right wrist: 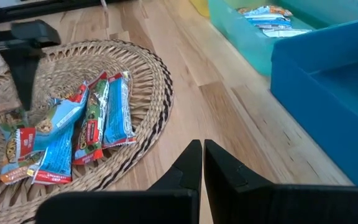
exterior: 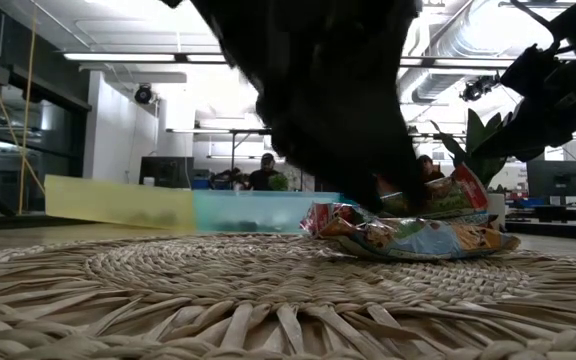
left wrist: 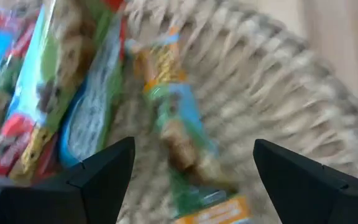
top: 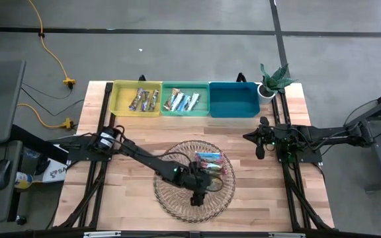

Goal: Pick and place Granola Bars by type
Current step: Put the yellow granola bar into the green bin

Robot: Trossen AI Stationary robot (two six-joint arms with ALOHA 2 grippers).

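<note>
My left gripper grabs the bar by its green middle [left wrist: 184, 144] next. Then this granola bar goes into the green bin.
A round wicker tray [top: 177, 198] lies mid-table with a heap of granola bars [top: 209, 160] on its far right part. My left gripper [top: 205, 180] hangs over that heap, open. In the left wrist view its fingers [left wrist: 104, 177] stand on either side of one green, blue and orange bar [left wrist: 179, 134] that lies flat on the wicker, apart from it. The teal-and-red bars [left wrist: 36, 93] lie beside it. My right gripper [right wrist: 202, 163] waits shut at the table's right side.
Along the far edge stand three bins: a yellow one [top: 136, 99] holding brown bars, a green one [top: 184, 100] holding blue-white bars, and a blue one [top: 234, 100]. A potted plant [top: 273, 80] stands at the far right corner. Bare wood surrounds the tray.
</note>
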